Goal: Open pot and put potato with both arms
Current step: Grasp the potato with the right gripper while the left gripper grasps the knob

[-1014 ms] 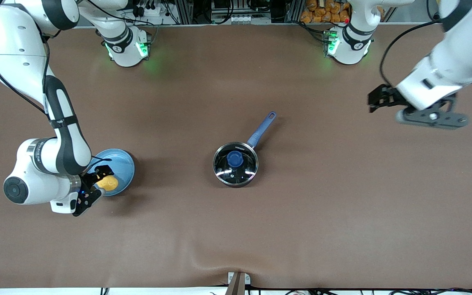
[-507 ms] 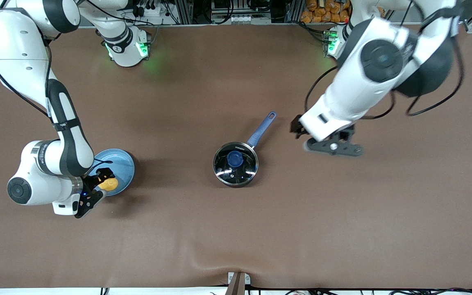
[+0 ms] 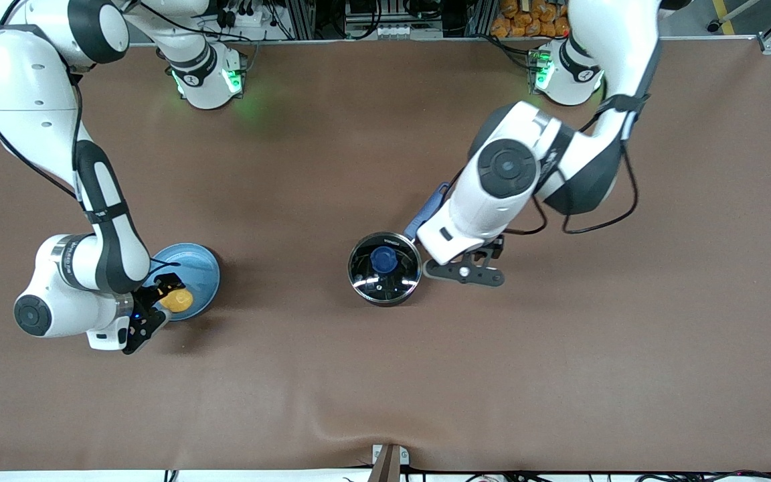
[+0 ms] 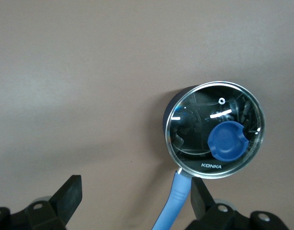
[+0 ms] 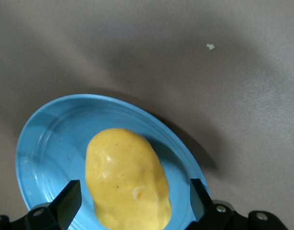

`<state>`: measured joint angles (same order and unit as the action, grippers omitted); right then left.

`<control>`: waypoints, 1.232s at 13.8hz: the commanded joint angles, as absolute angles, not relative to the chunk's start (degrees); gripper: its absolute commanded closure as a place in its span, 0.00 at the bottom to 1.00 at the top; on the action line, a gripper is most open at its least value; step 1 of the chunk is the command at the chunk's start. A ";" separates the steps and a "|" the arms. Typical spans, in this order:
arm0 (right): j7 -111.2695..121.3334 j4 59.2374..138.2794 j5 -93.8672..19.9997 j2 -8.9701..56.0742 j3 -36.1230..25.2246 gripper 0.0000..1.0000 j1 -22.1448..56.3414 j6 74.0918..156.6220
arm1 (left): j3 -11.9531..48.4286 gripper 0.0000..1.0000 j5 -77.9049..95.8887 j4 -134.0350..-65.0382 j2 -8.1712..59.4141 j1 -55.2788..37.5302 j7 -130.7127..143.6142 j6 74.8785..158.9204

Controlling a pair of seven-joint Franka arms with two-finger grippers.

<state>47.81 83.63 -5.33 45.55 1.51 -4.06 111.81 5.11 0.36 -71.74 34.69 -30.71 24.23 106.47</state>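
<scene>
I next need to grip the potato point(image 3: 177, 299) by its long sides with my right gripper. Then I can put it into the black pot point(image 3: 384, 269).
The black pot point(image 3: 384, 269) stands mid-table with its glass lid and blue knob point(image 3: 383, 259) on. It also shows in the left wrist view point(image 4: 214, 129). Its blue handle point(image 3: 423, 214) points toward the robots' bases. My left gripper point(image 4: 135, 203) hangs open over the handle point(image 4: 173, 206) right beside the pot, touching nothing. The yellow potato point(image 3: 177, 299) lies on a light-blue plate point(image 3: 201, 264) near the right arm's end. My right gripper point(image 3: 158, 304) is open and low over the plate, one finger on each side of the potato point(image 5: 127, 177), with gaps on both sides.
The brown table mat carries only the pot and the plate point(image 5: 46, 143). A small white crumb point(image 5: 210, 46) lies on the mat near the plate. The arm bases point(image 3: 208, 80) stand along the table's edge farthest from the front camera.
The left arm has swung in from its end of the table to over the pot's handle. The right gripper has settled slightly at the potato.
</scene>
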 commanded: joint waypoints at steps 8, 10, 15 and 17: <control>48.52 82.27 -6.15 45.70 2.20 0.73 -4.75 110.75 | -3.87 0.00 0.00 -67.24 42.27 -43.86 32.59 116.09; 48.43 81.83 -8.16 44.83 2.20 0.75 -4.66 109.61 | -3.87 0.00 0.00 -67.32 43.85 -44.38 33.92 117.77; 43.52 81.83 -9.93 40.61 2.37 0.72 -3.61 106.62 | -3.96 0.00 0.00 -67.41 47.29 -46.23 39.02 124.10; 41.23 81.83 -10.19 39.47 2.37 0.72 -2.38 106.26 | -3.96 0.00 0.17 -67.94 47.29 -46.23 39.20 123.66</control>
<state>43.80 80.91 -9.06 41.66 2.19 -3.33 107.20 -3.38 0.36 -69.07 47.00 -45.89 38.16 124.16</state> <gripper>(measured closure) 0.383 0.000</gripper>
